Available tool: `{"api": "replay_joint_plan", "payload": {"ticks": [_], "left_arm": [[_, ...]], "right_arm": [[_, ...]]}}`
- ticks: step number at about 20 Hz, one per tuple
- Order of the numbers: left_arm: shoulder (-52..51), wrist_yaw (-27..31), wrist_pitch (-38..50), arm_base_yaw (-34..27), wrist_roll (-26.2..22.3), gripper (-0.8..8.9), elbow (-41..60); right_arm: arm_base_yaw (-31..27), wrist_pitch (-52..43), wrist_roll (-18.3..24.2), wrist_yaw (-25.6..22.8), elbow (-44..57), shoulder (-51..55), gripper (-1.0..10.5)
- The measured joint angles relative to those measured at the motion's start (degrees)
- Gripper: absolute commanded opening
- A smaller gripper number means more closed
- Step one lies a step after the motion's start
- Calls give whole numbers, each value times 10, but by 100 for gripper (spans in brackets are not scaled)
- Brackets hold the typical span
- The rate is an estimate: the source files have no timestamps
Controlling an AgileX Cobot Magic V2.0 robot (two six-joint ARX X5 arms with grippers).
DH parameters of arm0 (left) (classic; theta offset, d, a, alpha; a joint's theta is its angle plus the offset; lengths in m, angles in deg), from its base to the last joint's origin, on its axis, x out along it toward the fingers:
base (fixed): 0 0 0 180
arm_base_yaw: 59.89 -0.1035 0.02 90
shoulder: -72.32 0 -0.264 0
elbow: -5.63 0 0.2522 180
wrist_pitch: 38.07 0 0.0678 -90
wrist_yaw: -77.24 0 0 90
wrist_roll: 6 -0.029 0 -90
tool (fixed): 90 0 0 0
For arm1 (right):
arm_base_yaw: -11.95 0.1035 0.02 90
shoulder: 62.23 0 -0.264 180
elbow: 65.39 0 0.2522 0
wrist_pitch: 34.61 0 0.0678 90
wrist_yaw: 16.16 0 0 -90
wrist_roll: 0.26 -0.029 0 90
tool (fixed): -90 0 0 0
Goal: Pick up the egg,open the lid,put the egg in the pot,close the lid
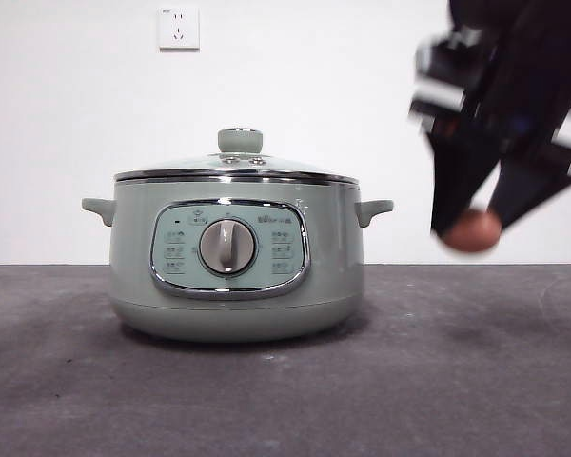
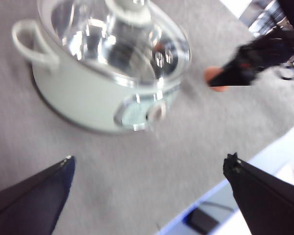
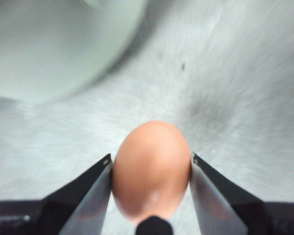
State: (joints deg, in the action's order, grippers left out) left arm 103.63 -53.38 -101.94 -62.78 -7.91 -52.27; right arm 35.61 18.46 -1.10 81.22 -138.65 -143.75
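Note:
The left gripper grabs the glass lid by its green knob [image 1: 240, 140] next, to open the pot for the egg [image 1: 472, 231].
The sage-green pot [image 1: 236, 262] stands on the grey table left of centre, its dial facing the front camera. The glass lid [image 1: 236, 171] with its green knob sits on it. My right gripper [image 1: 471, 228] hangs above the table to the right of the pot, clear of it, and is shut on the reddish-brown egg [image 1: 472, 231]. The right wrist view shows the egg [image 3: 151, 170] clamped between both jaws, the pot [image 3: 54, 44] blurred beyond. My left gripper [image 2: 149, 169] is open and empty, above the table in front of the pot [image 2: 88, 98] and lid [image 2: 120, 41].
A white wall with a socket [image 1: 179, 28] stands behind the table. In the left wrist view the right gripper with the egg [image 2: 215, 77] shows beside the pot, and the table's edge [image 2: 225, 193] runs near the left gripper.

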Motion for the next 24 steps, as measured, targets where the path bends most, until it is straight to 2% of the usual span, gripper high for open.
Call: {"api": "replay_joint_plan", "payload": {"ticks": [5, 8, 11, 17, 24], "left_arm": [[95, 20, 59, 31, 5, 685, -82], [181, 52, 96, 81, 13, 685, -149], [277, 112, 121, 149, 16, 685, -216], [471, 222, 177, 254, 16, 685, -334], [622, 285, 233, 297, 15, 685, -374]], "right_arm": [[0, 47, 2, -1, 0, 168, -17], [0, 67, 2, -1, 0, 245, -17], [0, 83, 2, -1, 0, 296, -17], [0, 117, 2, -1, 0, 333, -17], [0, 128, 2, -1, 0, 340, -17]]}}
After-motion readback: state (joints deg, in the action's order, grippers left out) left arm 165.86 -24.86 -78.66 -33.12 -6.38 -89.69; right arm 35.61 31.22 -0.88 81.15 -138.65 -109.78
